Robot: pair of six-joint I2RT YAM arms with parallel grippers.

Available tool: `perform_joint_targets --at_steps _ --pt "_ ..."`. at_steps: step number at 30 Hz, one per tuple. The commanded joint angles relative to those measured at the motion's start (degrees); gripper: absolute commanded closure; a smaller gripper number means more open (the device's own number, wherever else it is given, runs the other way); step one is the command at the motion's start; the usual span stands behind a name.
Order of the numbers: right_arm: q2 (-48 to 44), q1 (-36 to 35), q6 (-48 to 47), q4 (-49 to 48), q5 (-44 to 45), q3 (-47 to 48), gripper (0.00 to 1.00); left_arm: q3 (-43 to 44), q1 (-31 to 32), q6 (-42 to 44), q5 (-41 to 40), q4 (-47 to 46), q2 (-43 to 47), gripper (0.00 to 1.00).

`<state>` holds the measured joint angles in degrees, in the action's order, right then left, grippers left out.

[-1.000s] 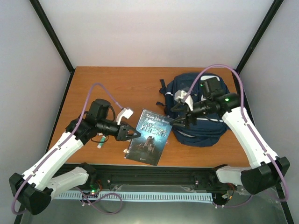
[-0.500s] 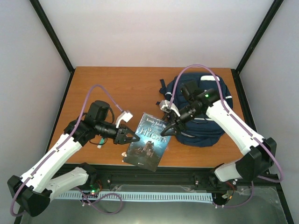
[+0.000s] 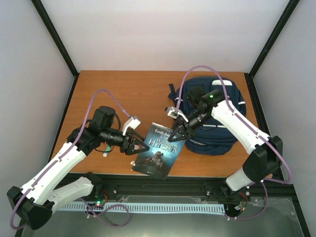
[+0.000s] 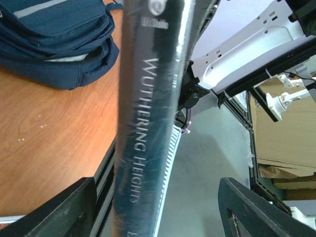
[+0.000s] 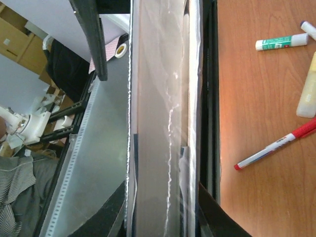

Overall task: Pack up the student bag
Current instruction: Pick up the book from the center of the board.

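Note:
My left gripper grabs the Wuthering Heights book by its wrapped spine (image 3: 139, 157) next, which leaves the page edge free to enter the student bag.
The student bag (image 3: 219, 116), navy blue with white stripes, lies at the right of the table and also shows in the left wrist view as the bag (image 4: 54, 44). A dark "Wuthering Heights" book (image 3: 159, 150) in clear wrap hangs tilted between the arms. My right gripper (image 3: 177, 134) is shut on its upper right edge, and the wrapped page edge (image 5: 163, 123) fills the right gripper (image 5: 163, 207). My left gripper (image 3: 140, 146) stands open around the spine (image 4: 148, 108), with a wide gap on one side of the left gripper (image 4: 155, 190).
A glue stick (image 5: 281, 42), a red pen (image 5: 276, 145) and a pale yellow item (image 5: 308, 94) lie on the wooden table (image 3: 123, 94) near the left arm. The black front rail (image 3: 163, 187) runs just below the book.
My right gripper came left off the bag and shut on the book's upper edge. My left gripper, which had been shut on the book, has opened.

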<state>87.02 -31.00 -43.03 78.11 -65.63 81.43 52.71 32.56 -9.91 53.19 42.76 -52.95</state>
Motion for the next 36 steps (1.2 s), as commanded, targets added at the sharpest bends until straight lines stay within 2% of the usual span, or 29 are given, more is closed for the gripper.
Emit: perform_joint_targets --at_steps 1,4,10,14,21,23,26,28,30,33,36 --pt "0.5 1.6 -4.0 3.9 -5.5 5.3 0.97 -0.5 0.1 -2.6 -0.4 -5.5 2.3 0.28" --pt "2.1 4.2 -6.3 7.9 -5.9 9.9 0.97 -2.6 0.1 -3.8 -0.9 -6.8 3.4 0.27" --pt "2.3 7.2 -4.3 8.0 -8.1 14.8 0.97 -6.2 0.1 -5.8 -3.3 -8.7 4.5 0.25" --pt "2.5 7.4 -3.6 8.0 -8.0 16.7 0.97 -7.4 0.1 -6.8 -2.4 -9.6 5.1 0.30" --pt "2.7 8.0 -3.0 8.0 -7.9 16.5 0.97 -7.7 0.1 -7.2 -0.5 -10.0 7.5 0.51" --pt "2.7 8.2 -3.0 8.0 -7.9 16.3 0.96 -8.1 0.2 -7.5 0.2 -10.4 8.3 0.60" --pt "2.8 8.4 -3.1 8.0 -7.8 16.1 0.95 -8.3 0.1 -8.0 0.8 -10.8 9.2 0.81" --pt "2.6 8.4 -3.0 7.5 -7.6 15.7 0.86 -8.5 0.1 -8.4 1.1 -11.0 9.5 0.88" --pt "2.0 8.7 -2.3 6.4 -6.2 15.3 0.66 -8.4 0.1 -9.1 1.3 -11.4 9.5 0.91" --pt "-1.2 11.7 -0.2 2.0 -3.3 12.0 0.43 -8.3 0.1 -10.6 0.7 -12.3 9.8 0.98" --pt "-6.7 17.5 2.4 -4.4 3.6 6.5 0.32 -8.5 0.1 -13.0 -2.5 -13.4 10.5 0.99"
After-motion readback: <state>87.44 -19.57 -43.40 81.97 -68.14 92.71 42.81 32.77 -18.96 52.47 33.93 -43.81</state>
